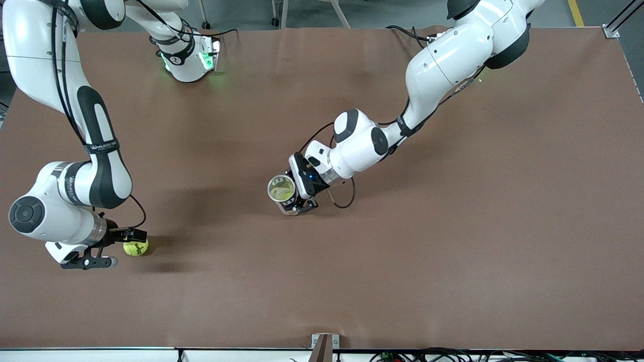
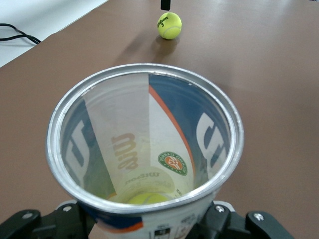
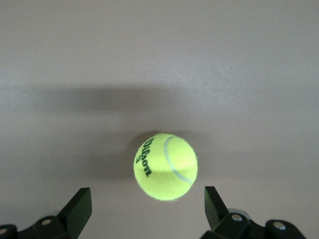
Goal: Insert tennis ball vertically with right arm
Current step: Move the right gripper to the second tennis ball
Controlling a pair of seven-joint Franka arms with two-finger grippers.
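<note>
I need to lower my right gripper about 6 cm toward the ball before I close on it, because the tennis ball (image 1: 135,248) (image 3: 165,167) is beyond my fingers and they would miss it now.
A yellow tennis ball (image 1: 136,247) (image 3: 165,166) lies on the brown table near the right arm's end. My right gripper (image 1: 121,248) (image 3: 147,199) is low beside it and open, and the ball sits just at the mouth of the wide-spread fingers, touching neither. Toward the table's middle, a clear tennis ball can (image 1: 282,190) (image 2: 227,107) stands with its open mouth up. My left gripper (image 1: 294,203) (image 2: 144,226) is shut on its lower wall. Another yellow ball (image 2: 147,198) rests at the can's bottom. The loose ball (image 2: 169,26) also shows in the left wrist view.
The brown table (image 1: 453,226) stretches bare around both grippers. A metal bracket (image 1: 324,344) sits at the table edge nearest the front camera. Cables run along that edge.
</note>
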